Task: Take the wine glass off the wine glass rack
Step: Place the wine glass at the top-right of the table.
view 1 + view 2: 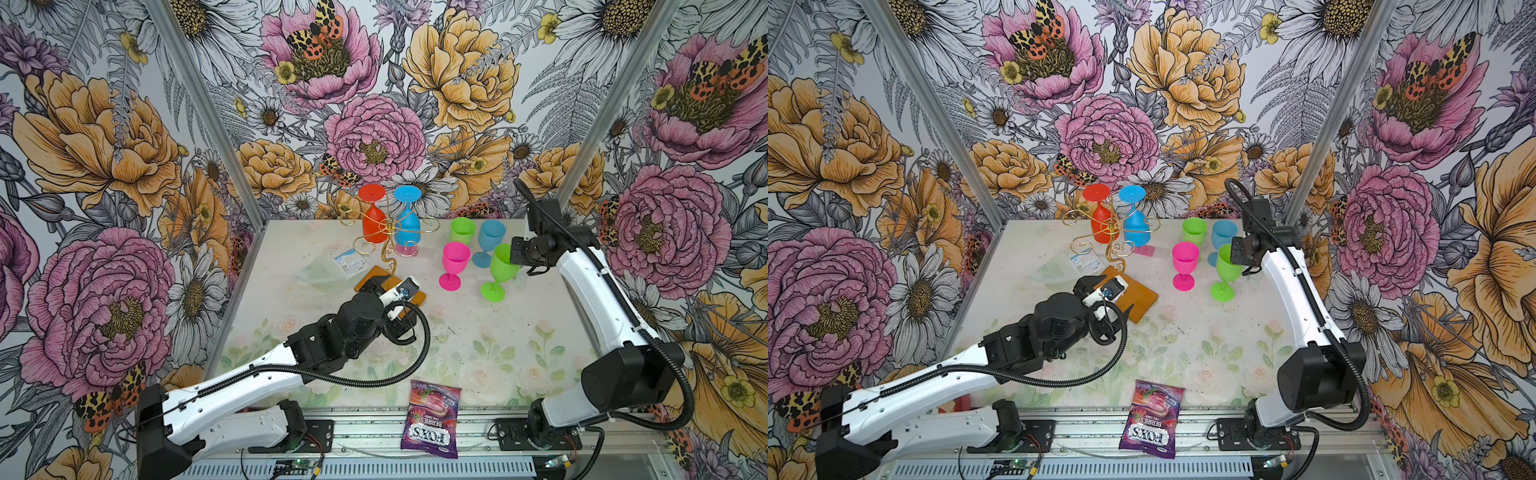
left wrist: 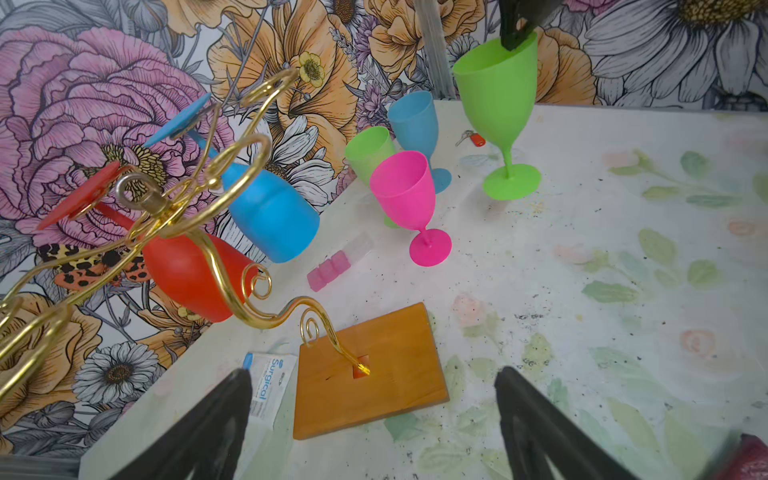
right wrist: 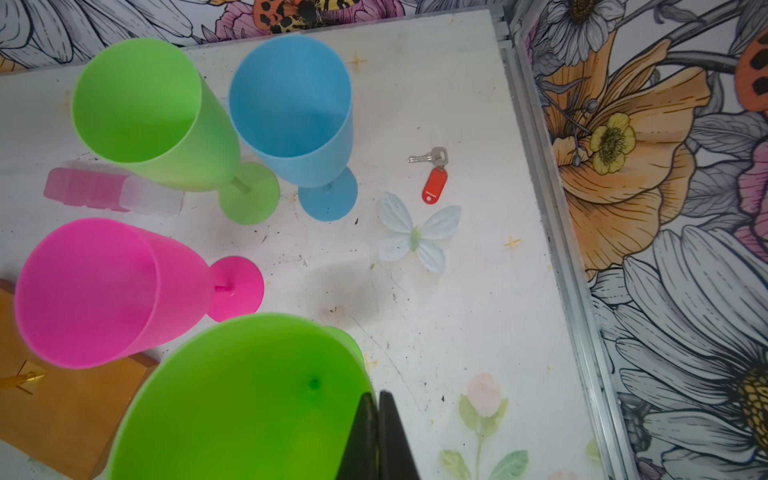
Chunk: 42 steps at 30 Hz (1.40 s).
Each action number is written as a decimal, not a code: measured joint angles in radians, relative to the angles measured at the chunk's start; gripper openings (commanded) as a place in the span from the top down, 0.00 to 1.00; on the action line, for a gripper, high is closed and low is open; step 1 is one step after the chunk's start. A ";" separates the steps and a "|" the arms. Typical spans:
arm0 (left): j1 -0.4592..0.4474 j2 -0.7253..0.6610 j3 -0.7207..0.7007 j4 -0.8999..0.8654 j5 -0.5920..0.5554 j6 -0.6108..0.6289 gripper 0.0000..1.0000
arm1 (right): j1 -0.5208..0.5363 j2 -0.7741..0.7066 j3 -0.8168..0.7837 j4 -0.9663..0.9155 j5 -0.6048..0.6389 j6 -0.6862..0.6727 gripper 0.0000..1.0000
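I should keep the green wine glass in my right gripper and move it about 9 cm outward and about 7 cm down, until its foot (image 1: 490, 295) (image 3: 348, 344) is flat beside the pink glass, before I let go. Its foot is tilted above the tabletop now, so it's too early to open.
The wine glass rack (image 1: 388, 232) is a gold wire stand on an orange-brown wooden base (image 2: 374, 399), left of the table's middle. A red wine glass (image 1: 374, 224) and a blue wine glass (image 1: 408, 226) hang upside down from its arms. In the left wrist view they are the red (image 2: 187, 270) and the blue (image 2: 270, 216). My left gripper (image 2: 374, 374) is open, well above the near edge of the base, holding nothing. My right gripper (image 3: 377, 397) is shut on the rim of a green wine glass (image 1: 500, 266), with its foot tilted above the table, right of the rack.
A pink glass (image 1: 455, 259), another green glass (image 1: 462, 230) and a light blue glass (image 1: 491, 239) stand close behind the held one. A clear dish with a surgical packet (image 1: 347, 264) lies left of the base. Keys (image 3: 434, 178), a pink case (image 3: 91, 189), a candy bag (image 1: 432, 419).
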 measured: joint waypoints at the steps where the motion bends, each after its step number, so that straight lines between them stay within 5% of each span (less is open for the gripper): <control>1: 0.011 -0.019 -0.004 -0.010 0.014 -0.022 0.07 | -0.004 0.008 0.000 0.018 0.003 0.002 1.00; 19: 0.224 -0.089 -0.014 -0.182 0.101 -0.288 0.07 | -0.010 0.202 -0.005 0.242 0.000 0.019 1.00; 42: 0.451 -0.164 -0.001 -0.248 0.120 -0.397 0.08 | 0.018 0.259 -0.005 0.272 -0.004 0.010 1.00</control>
